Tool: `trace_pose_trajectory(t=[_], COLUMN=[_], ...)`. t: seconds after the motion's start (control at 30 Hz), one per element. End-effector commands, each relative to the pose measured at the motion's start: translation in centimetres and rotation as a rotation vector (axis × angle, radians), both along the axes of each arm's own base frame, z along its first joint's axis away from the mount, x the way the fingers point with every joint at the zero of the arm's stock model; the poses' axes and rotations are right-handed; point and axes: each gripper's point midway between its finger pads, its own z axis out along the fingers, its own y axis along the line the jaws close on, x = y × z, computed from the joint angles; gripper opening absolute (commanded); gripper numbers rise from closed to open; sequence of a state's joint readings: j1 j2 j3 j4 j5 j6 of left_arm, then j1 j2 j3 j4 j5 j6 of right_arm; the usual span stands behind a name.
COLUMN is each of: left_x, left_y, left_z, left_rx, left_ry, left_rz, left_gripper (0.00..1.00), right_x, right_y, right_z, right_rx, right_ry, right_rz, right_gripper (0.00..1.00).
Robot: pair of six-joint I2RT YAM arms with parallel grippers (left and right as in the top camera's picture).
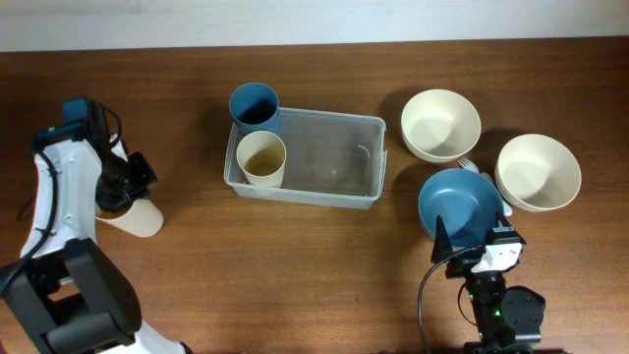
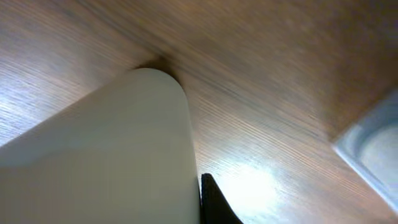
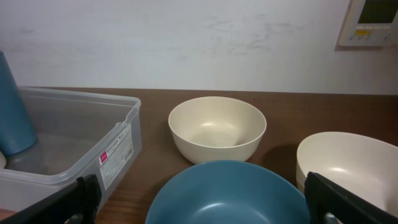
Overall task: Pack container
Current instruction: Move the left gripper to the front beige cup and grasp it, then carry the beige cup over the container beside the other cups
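The cream cup (image 1: 136, 216) (image 2: 122, 157) would come up with the left gripper if it lifted now, because a black finger is against the cup.
The clear container (image 1: 339, 162) stands mid-table, with a cream cup (image 1: 262, 157) upright inside it at the left end. A blue cup (image 1: 254, 106) stands at its far left corner. My left gripper (image 1: 123, 200) is shut on another cream cup (image 1: 141, 217), held tilted above the table at the left. In the left wrist view this cup (image 2: 106, 155) fills the lower left of the frame, with one black finger (image 2: 214, 202) against it. My right gripper (image 3: 211, 202) is open, its fingers on either side of a blue bowl (image 3: 230, 193) near the front right (image 1: 460, 205).
Two cream bowls (image 1: 440, 123) (image 1: 538, 172) sit at the right, just behind the blue bowl. They also show in the right wrist view, one (image 3: 217, 127) behind the blue bowl and one (image 3: 348, 162) to its right. The container's wall (image 3: 115, 146) is to the left.
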State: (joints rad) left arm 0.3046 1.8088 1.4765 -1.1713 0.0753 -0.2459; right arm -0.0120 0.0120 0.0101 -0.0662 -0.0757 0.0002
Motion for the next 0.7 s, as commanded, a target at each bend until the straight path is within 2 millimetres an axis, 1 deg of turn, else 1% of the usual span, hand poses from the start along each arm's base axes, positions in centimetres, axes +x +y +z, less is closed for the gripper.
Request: trace_pose_trajectory(t=[0.0, 0.17, 0.23, 0.3, 0.4, 0.53, 0.6, 0.67], left_x=[2.1, 3.5, 3.9, 4.2, 4.2, 3.5, 2.9, 2.2], left_y=[-1.5, -3.9, -5.2, -6.8, -9.9, -12.7, -14.0, -16.0], left_z=[3.0, 7.9, 10.2, 12.5, 16.0, 19.4, 20.4, 21.2], left_rx=[-0.04, -0.015, -0.006, 0.005, 0.028, 0.121, 0.156, 0.172], left_ry=[-0.079, -0.138, -0.17, -0.207, -0.276, -0.329, -0.348, -0.368], left_rz=[-0.056, -0.174, -0.234, -0.306, -0.451, -0.557, -0.603, -0.663], left_gripper=[0.02, 0.02, 0.02, 0.02, 0.02, 0.02, 0.02, 0.02], right_x=[0.0, 0.0, 0.0, 0.0, 0.0, 0.0, 0.0, 0.0], right_y=[0.0, 0.0, 0.0, 0.0, 0.0, 0.0, 0.0, 0.0], right_z=[-0.2, -0.2, -0.2, -0.2, -0.2, -0.2, -0.2, -0.2], right_rx=[0.003, 0.003, 0.003, 0.003, 0.003, 0.003, 0.003, 0.003], right_ry=[0.001, 0.001, 0.001, 0.001, 0.001, 0.001, 0.001, 0.001], right_rz=[0.0, 0.0, 0.0, 0.0, 0.0, 0.0, 0.0, 0.0], right_gripper=[0.99, 0.99, 0.99, 0.99, 0.99, 0.99, 0.99, 0.99])
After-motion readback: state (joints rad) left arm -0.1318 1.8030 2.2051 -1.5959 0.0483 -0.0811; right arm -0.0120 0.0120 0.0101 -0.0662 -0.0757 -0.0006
